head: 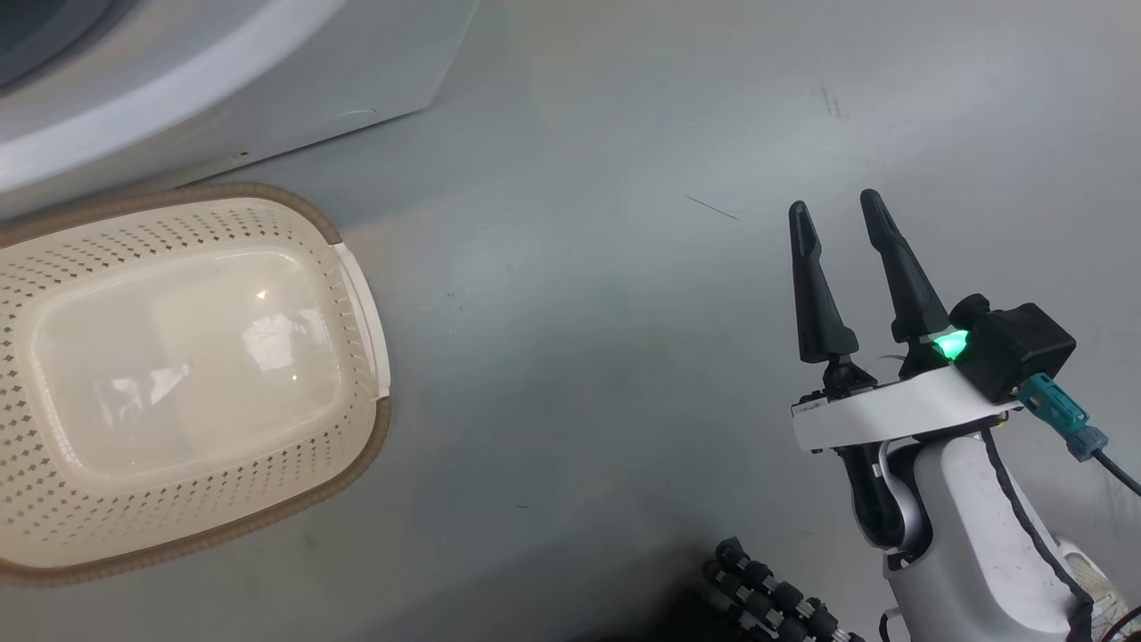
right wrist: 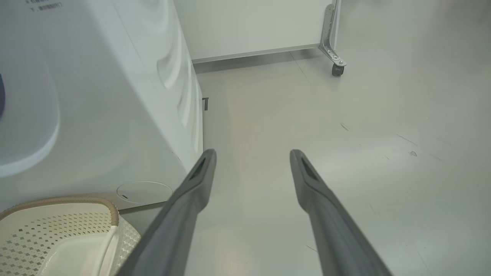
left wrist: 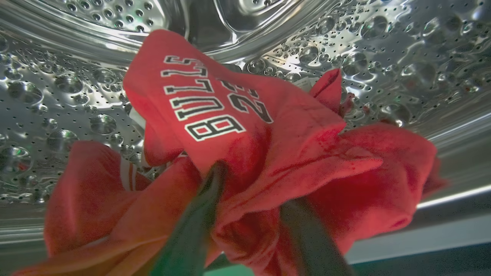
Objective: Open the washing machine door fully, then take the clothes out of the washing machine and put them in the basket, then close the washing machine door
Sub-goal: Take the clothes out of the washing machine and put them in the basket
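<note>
My left gripper grips the clothes (left wrist: 268, 126) by that raised fold (left wrist: 251, 227) next, which bulges up between its fingers while the rest slumps against the drum.
The clothes (left wrist: 268, 126), a red garment with black lettering, lie bunched inside the steel drum (left wrist: 57, 96) of the washing machine (head: 267, 89). My left gripper (left wrist: 253, 188) is open, its two fingers pushed into the cloth with a red fold between them. The cream basket (head: 312, 209) stands on the floor just below the machine's white front (right wrist: 96, 115), with nothing inside; its corner (right wrist: 111, 207) shows in the right wrist view. Off to the right, my right gripper (head: 835, 203) hangs open over bare floor (right wrist: 253, 153). The washing machine door is out of view.
Grey floor (head: 579, 312) stretches between the basket and my right arm. A white panel on a caster (right wrist: 337, 69) stands behind the machine. A black ribbed cable bundle (head: 767, 597) lies at the bottom edge of the head view.
</note>
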Tool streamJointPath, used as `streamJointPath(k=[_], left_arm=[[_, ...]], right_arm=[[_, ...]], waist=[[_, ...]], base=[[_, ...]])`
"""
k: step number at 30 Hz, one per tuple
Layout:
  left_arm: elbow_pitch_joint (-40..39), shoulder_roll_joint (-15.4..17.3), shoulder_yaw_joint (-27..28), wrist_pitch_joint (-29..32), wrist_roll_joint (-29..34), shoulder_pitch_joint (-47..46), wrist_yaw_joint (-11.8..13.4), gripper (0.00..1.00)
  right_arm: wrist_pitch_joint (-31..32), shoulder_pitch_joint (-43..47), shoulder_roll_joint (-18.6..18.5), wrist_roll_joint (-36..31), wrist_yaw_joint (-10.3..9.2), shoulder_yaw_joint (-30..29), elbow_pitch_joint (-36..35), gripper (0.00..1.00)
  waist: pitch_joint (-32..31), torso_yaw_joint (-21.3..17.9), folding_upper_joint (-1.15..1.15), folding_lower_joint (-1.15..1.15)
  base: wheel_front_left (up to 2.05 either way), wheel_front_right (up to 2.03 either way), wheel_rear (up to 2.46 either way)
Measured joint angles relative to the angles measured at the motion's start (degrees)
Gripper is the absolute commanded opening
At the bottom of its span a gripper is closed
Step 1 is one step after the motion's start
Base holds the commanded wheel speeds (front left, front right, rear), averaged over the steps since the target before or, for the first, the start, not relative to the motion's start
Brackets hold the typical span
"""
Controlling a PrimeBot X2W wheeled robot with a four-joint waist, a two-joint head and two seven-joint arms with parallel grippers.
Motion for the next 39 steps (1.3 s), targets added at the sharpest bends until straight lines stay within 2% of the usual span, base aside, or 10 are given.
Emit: streamJointPath(k=[10, 14, 24, 39], left_arm=[[2.37, -0.02, -0.82, 0.36, 0.55, -2.11, 0.07, 0.00], [2.74, -0.63, -0.40, -1.71, 0.29, -2.29, 0.07, 0.00], [2.97, -2.68, 2.36, -11.84, -1.02, -0.87, 0.07, 0.00], [-2.02, -7.69, 2.52, -30.89, -0.19, 12.21, 0.83, 0.00]], right_arm=[[0.00, -0.21, 0.05, 0.36, -0.70, -0.53, 0.01, 1.00], [0.00, -0.79, 0.10, 0.35, -1.13, -0.91, -0.03, 1.00], [0.00, -0.87, 0.10, -1.47, -1.22, -3.25, -0.03, 1.00], [0.00, -0.81, 0.04, -5.25, -1.04, -6.30, 0.69, 1.00]], waist=[[0.52, -0.75, 0.00, 0.00], [0.60, -0.41, 0.00, 0.00], [-0.20, 2.20, 0.00, 0.00], [-3.77, 8.45, 0.00, 0.00]], base=[[0.00, 0.00, 0.00], [0.00, 0.00, 0.00], [0.00, 0.00, 0.00], [0.00, 0.00, 0.00]])
